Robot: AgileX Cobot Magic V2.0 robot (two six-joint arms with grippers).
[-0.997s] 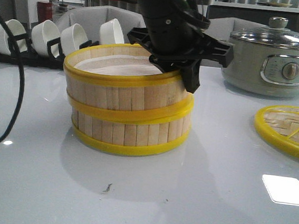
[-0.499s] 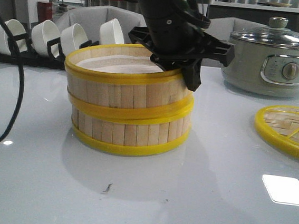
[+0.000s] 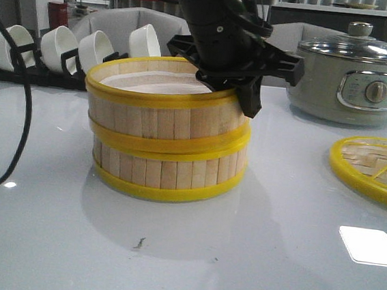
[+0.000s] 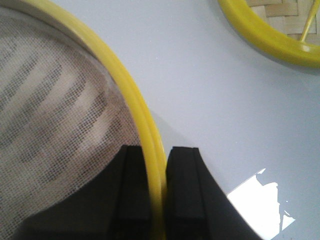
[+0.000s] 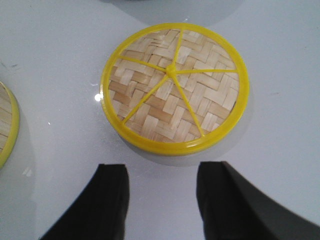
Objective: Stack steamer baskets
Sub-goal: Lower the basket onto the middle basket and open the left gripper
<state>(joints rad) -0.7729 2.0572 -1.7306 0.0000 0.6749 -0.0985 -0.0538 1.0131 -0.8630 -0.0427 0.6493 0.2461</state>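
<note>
The upper basket's yellow bottom band [image 3: 169, 146] is still tilted and a little off to one side on the lower basket [image 3: 167, 173], so it's too early to let go. My left gripper needs to settle the upper basket into place next, and then open.
Two steamer baskets stand stacked in the middle of the table. The upper basket [image 3: 162, 118] sits on the lower basket [image 3: 167, 173], its rim slightly tilted. My left gripper [image 3: 242, 98] comes down at the upper basket's right side. In the left wrist view it [image 4: 159, 165] is shut on the yellow rim [image 4: 125, 85], one finger inside over the white liner [image 4: 50, 100], one outside. My right gripper [image 5: 162, 185] is open and empty above the table, just short of the woven lid [image 5: 175, 85]. It does not show in the front view.
The lid [image 3: 376, 169] lies flat at the table's right and also shows in the left wrist view [image 4: 270, 30]. An electric pot [image 3: 355, 71] stands at the back right. A rack of white bowls [image 3: 65, 50] stands at the back left. A black cable [image 3: 26, 101] hangs at the left.
The upper basket has shifted slightly to the right with my left gripper and sits a little more level on the lower one.
</note>
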